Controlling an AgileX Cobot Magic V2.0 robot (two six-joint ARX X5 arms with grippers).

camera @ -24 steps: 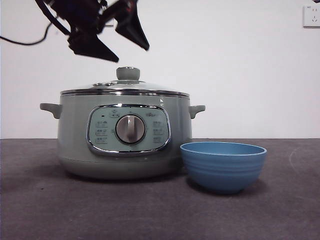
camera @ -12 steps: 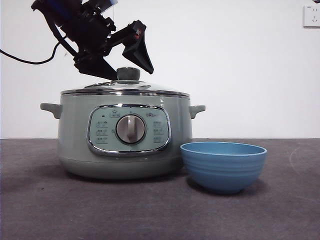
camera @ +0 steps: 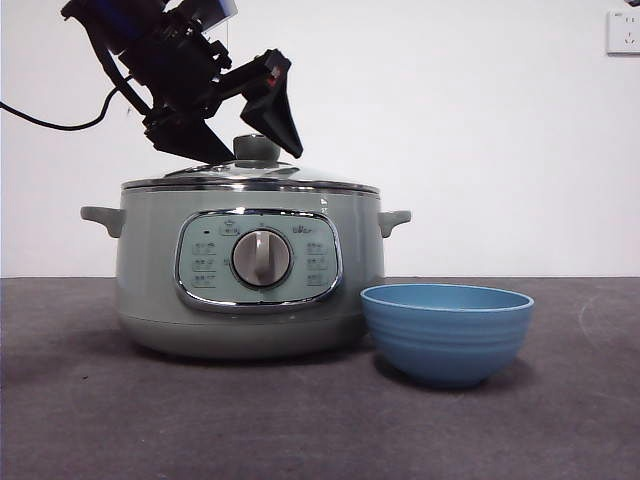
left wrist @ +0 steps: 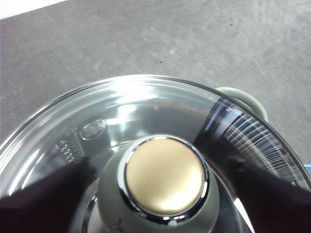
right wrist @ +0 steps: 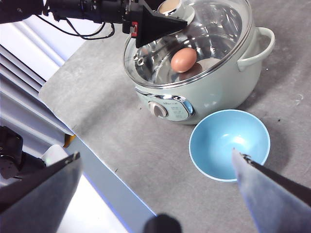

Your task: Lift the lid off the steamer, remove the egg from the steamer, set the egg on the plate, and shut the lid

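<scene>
I should next grab the lid by its knob (camera: 256, 147) with my left gripper. Then I can lift the lid off the steamer (camera: 150, 270).
The pale green steamer (camera: 150, 270) stands on the table with the glass lid (camera: 250, 175) on it. My left gripper (camera: 254, 152) is down at the lid's green knob (left wrist: 165, 177), its jaws open, one on each side of the knob. The reddish-brown egg (right wrist: 183, 59) lies inside the steamer (right wrist: 214, 97) and shows through the lid (right wrist: 218, 29) in the right wrist view. The blue bowl-shaped plate (camera: 446, 333) stands empty to the right of the steamer, nearly touching it. My right gripper (right wrist: 155, 153) is open and empty, high above the table near the plate (right wrist: 228, 143).
The steamer's control panel with its silver dial (camera: 261, 258) faces the front camera. A black cable (camera: 50, 122) trails from the left arm. The grey table's edge (right wrist: 97, 165) runs near the right gripper. A wall socket (camera: 622, 30) is at the back right.
My left gripper has come down from above the lid to the knob, and its jaws now stand on either side of it. The lid, steamer and plate have not moved.
</scene>
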